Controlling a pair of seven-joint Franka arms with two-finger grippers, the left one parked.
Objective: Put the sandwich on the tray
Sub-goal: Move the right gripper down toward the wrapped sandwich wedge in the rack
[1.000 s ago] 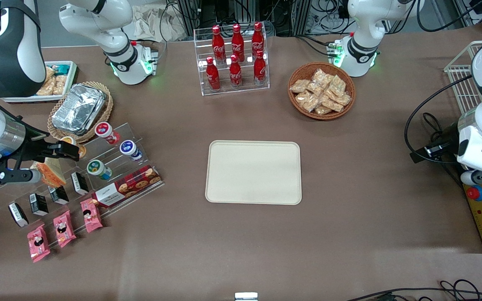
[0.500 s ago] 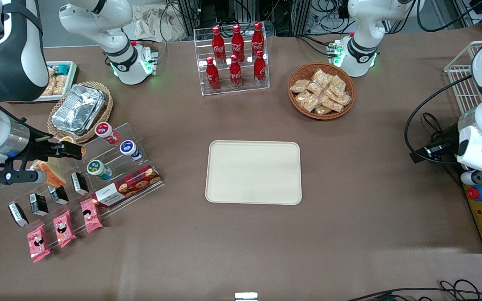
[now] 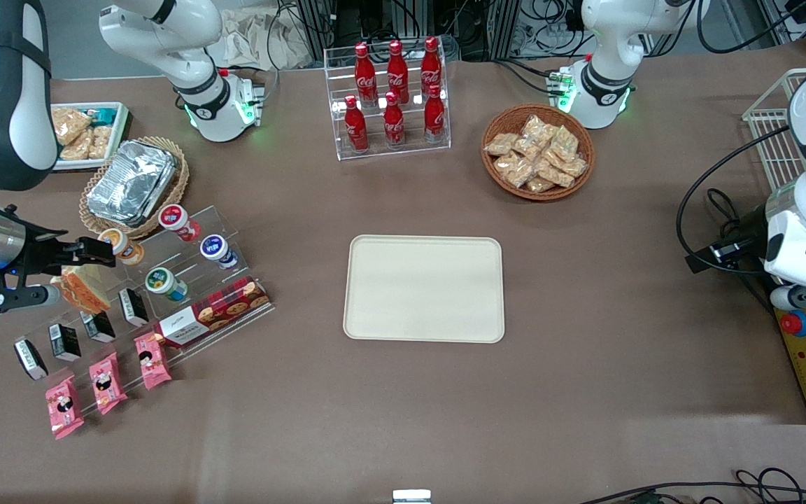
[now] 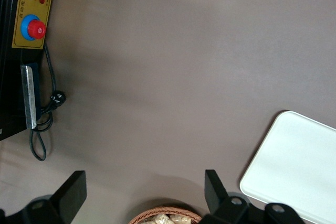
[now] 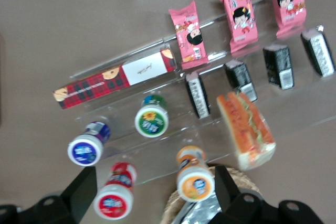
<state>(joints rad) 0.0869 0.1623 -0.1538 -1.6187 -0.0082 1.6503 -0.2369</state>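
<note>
The sandwich needs to go on the tray (image 3: 423,288), so the right gripper should next pick it up by its wrapped wedge body (image 3: 81,290).
The sandwich (image 3: 82,290), a clear-wrapped wedge with orange and green filling, lies on the clear acrylic stepped shelf (image 3: 235,231) toward the working arm's end of the table. It also shows in the right wrist view (image 5: 245,129). My right gripper (image 3: 60,273) hovers over that shelf, open and empty, with the sandwich beside one finger and outside the jaws. In the right wrist view the gripper (image 5: 153,178) spans the small bottles. The cream-beige tray (image 3: 424,288) lies bare at the table's middle, and its corner shows in the left wrist view (image 4: 294,166).
The shelf holds small bottles (image 3: 165,283), a plaid cookie box (image 3: 213,311), black packs (image 3: 99,325) and pink snack packs (image 3: 108,381). A foil container in a wicker basket (image 3: 131,180), a cola rack (image 3: 392,98), a snack basket (image 3: 537,152) and a white snack tray (image 3: 117,133) stand farther from the camera.
My right gripper has drawn back a little toward the working arm's end of the table, staying open. The sandwich has not moved.
</note>
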